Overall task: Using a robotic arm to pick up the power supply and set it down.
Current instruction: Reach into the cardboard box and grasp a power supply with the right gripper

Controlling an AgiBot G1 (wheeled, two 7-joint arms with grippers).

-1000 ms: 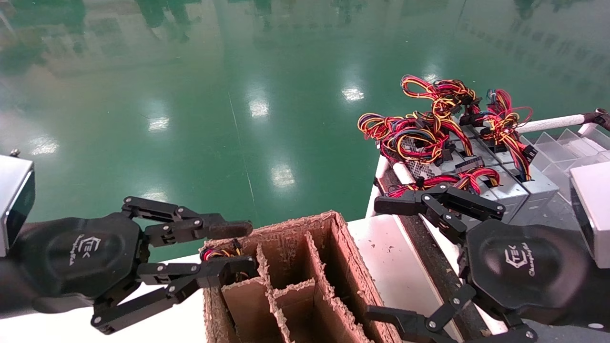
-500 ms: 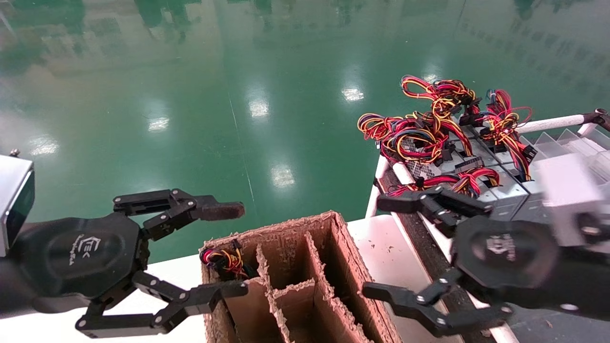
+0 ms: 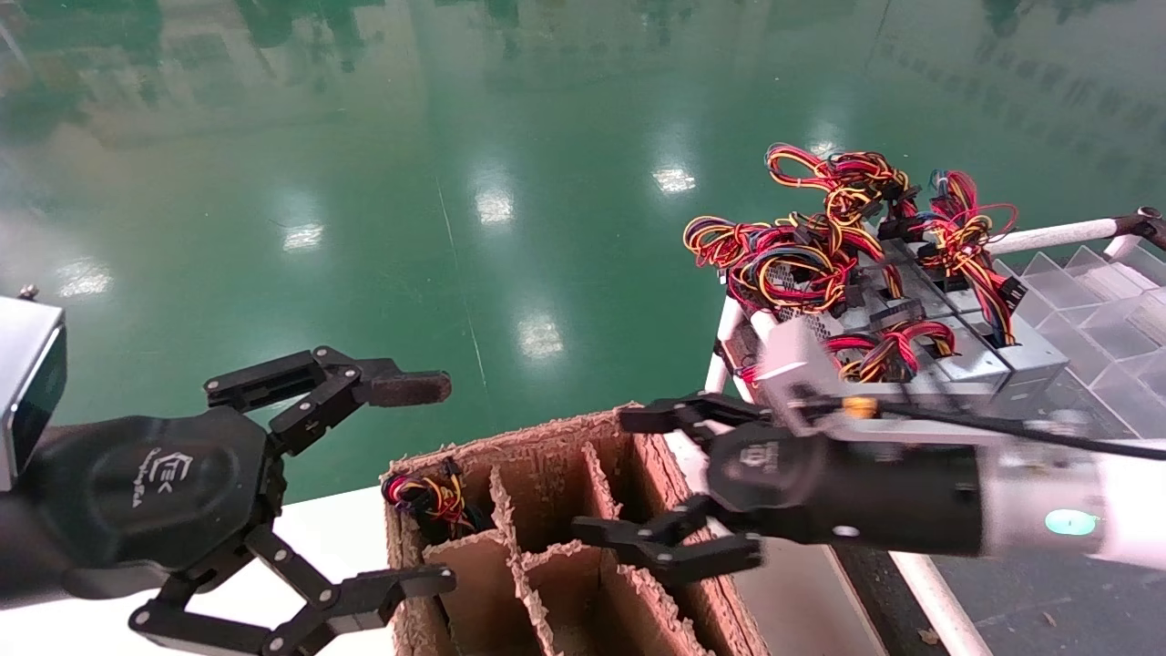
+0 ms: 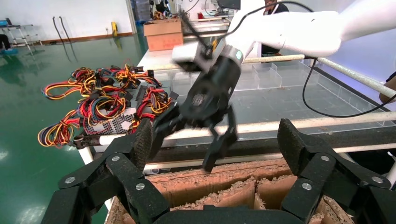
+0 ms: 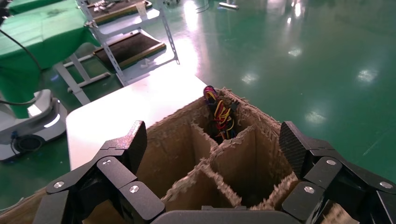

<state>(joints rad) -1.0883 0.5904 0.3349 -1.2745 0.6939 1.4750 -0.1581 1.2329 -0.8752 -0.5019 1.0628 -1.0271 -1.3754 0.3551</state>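
The right gripper grabs the supply by its wire bundle point(image 3: 434, 497) point(image 5: 222, 114) next, to pick the power supply from the cardboard box.
Several silver power supplies point(image 3: 956, 351) with red, yellow and black wire bundles lie on the rack at the right rear. Another power supply's wires point(image 3: 428, 497) stick out of the far-left cell of the torn cardboard box point(image 3: 656, 474); the right wrist view shows these wires point(image 5: 219, 114) too. My right gripper point(image 3: 606, 474), the all-black one, hovers open and empty over the box's right-hand cells point(image 5: 214, 144). My left gripper point(image 3: 410, 487), with a brown pad on its upper finger, stands wide open at the box's left side, holding nothing.
The box stands on a white table point(image 3: 346, 538). To the right of the power supplies are clear plastic dividers point(image 3: 1093, 292) and a white rail point(image 3: 1048, 239). A black cable point(image 3: 1048, 426) runs along my right arm. Green floor lies beyond the table.
My right gripper has swung left from beside the rack to above the box, still open and empty. The left gripper's fingers have spread much wider.
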